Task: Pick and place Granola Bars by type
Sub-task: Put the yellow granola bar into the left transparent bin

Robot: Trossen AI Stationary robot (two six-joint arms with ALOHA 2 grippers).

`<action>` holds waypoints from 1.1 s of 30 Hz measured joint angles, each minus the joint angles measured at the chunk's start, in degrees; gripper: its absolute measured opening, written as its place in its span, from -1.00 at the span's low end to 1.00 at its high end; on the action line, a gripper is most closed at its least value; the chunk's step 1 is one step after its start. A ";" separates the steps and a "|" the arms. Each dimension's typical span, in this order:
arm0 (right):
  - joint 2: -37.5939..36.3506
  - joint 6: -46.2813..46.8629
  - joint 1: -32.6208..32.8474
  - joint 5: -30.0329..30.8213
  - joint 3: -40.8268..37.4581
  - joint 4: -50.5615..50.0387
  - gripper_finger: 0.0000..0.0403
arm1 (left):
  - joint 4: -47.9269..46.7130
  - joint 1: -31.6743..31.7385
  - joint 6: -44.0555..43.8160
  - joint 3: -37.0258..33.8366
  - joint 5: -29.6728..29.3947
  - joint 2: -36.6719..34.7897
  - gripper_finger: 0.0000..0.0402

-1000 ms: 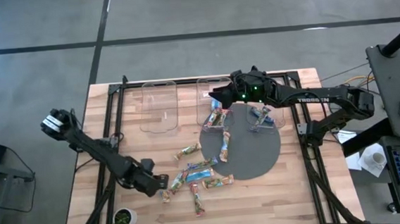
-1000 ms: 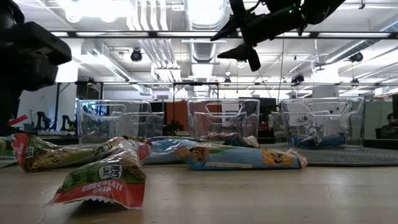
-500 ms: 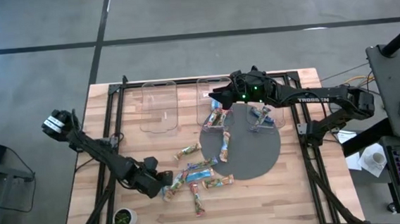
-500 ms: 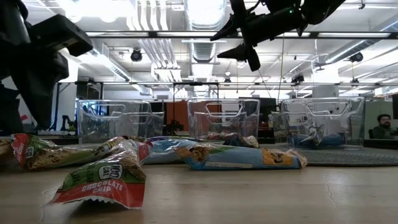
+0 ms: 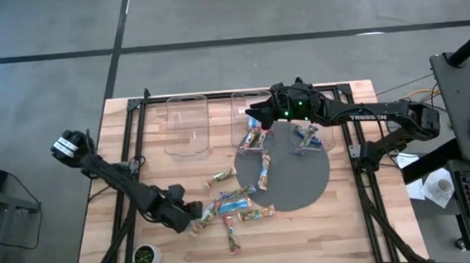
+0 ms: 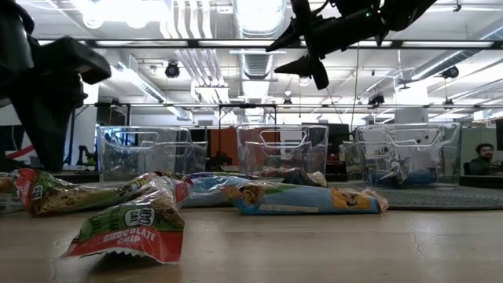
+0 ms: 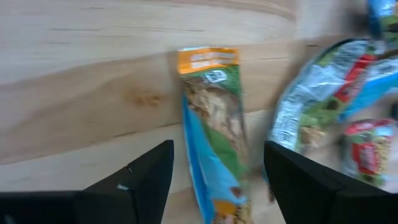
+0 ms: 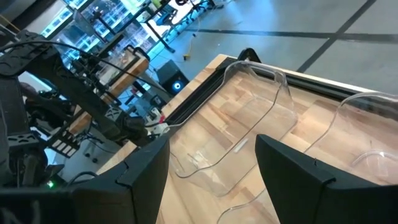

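The left gripper grips the orange-ended granola bar by its middle point(image 7: 214, 143) next, to sort it into a clear bin by type.
Several granola bars lie flat in a loose pile point(image 5: 228, 208) on the wooden table's near middle; some lie on the grey round mat point(image 5: 292, 177). My left gripper point(image 5: 192, 222) is open at the pile's left end, low over the table. In the left wrist view its fingers point(image 7: 137, 180) stand on either side of a green-yellow bar with an orange end point(image 7: 211, 140), not touching it. My right gripper point(image 5: 253, 112) is open and empty, high above the middle clear bin point(image 5: 250, 105); it also shows in the low view point(image 6: 302, 51).
Three clear bins stand in a row at the far edge: left point(image 5: 189, 125), middle, and right point(image 5: 310, 133), which holds blue bars. A small potted plant point(image 5: 146, 255) stands near the front left corner. A red-wrapped bar point(image 6: 130, 232) lies nearest the low camera.
My left gripper has gone a little toward the table's right and near edge, down onto the left end of the bar pile, still open. The bars have stayed where they were. My right gripper has kept still.
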 joint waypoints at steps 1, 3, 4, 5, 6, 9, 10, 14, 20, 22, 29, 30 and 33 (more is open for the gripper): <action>0.00 -0.46 0.00 0.00 0.00 -0.02 0.13 | 0.15 0.03 -0.11 0.00 0.31 0.83 0.15; -0.02 -0.92 0.00 0.00 0.00 -0.03 0.13 | 1.08 0.07 -0.29 0.00 0.77 2.70 0.15; -0.02 -0.94 0.00 0.01 0.00 -0.03 0.13 | 1.26 0.07 -0.31 0.08 0.76 3.27 0.15; -0.02 -0.95 0.00 0.02 0.00 -0.03 0.13 | 1.32 0.04 -0.43 0.09 0.75 3.65 0.15; -0.02 -0.96 0.00 0.04 0.00 -0.05 0.13 | 1.36 0.04 -0.31 0.15 0.76 4.02 0.15; -0.04 -0.96 0.00 0.04 0.00 -0.20 0.13 | 1.35 0.07 1.09 0.13 0.75 4.07 0.13; -0.04 -0.96 0.00 0.04 0.00 -0.25 0.13 | 1.26 0.10 1.64 0.13 0.73 4.03 0.12; -0.04 -0.94 0.00 0.11 0.00 -0.27 0.13 | 0.63 0.24 4.08 0.13 1.22 4.05 -0.04; -0.21 -0.17 0.04 -0.06 0.00 -0.29 0.13 | -0.22 0.22 4.16 0.04 1.35 4.09 -0.40; -0.68 0.15 0.04 -0.48 0.06 -0.31 0.13 | -0.24 0.22 3.96 0.03 1.34 4.02 -0.51; -1.92 -3.16 0.03 -0.90 1.42 -0.23 0.13 | -0.13 0.41 3.73 1.14 -8.99 -2.21 -0.73; -1.95 -3.78 0.03 -0.92 1.70 -0.30 0.13 | -0.78 0.33 3.74 1.56 -11.32 -3.70 -0.74; -1.95 -4.99 0.04 -0.98 2.31 -0.27 0.13 | -7.94 0.58 3.92 3.29 -21.12 -8.81 -0.75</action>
